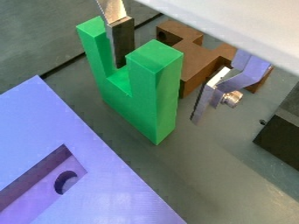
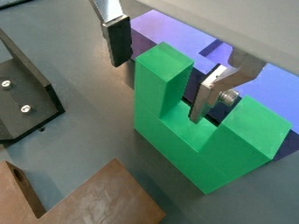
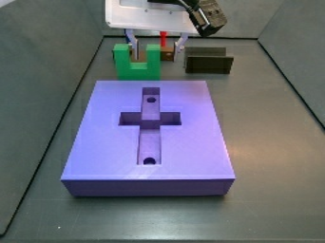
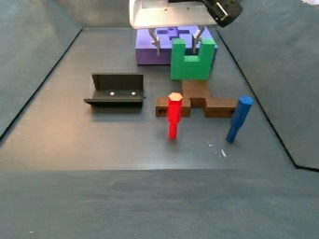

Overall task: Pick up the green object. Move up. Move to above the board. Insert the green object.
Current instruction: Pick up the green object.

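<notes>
My gripper should next grab the green object by one upright prong [image 3: 152,63]. Then the green object can fit into the board's cross-shaped recess [image 3: 146,119].
The green object [image 1: 135,83] is a bright green U-shaped block standing on the floor with its prongs up, next to the short edge of the lavender board [image 3: 178,128]. It also shows in a wrist view [image 2: 193,131] and in both side views [image 3: 136,63] [image 4: 193,62]. My gripper [image 1: 163,87] is open and lowered over it. One finger [image 1: 118,35] is in the notch and one finger [image 1: 215,94] is outside, so a prong stands between them with a gap showing. In a wrist view the gripper [image 2: 158,90] straddles the same prong. The board's cross-shaped recess [image 3: 146,119] is empty.
A brown block [image 1: 193,52] lies just behind the green object. The dark olive fixture [image 3: 210,62] sits beside it. A red peg [image 4: 174,114] and a blue peg [image 4: 238,119] stand upright past the brown block. The fixture [image 4: 116,91] stands to one side.
</notes>
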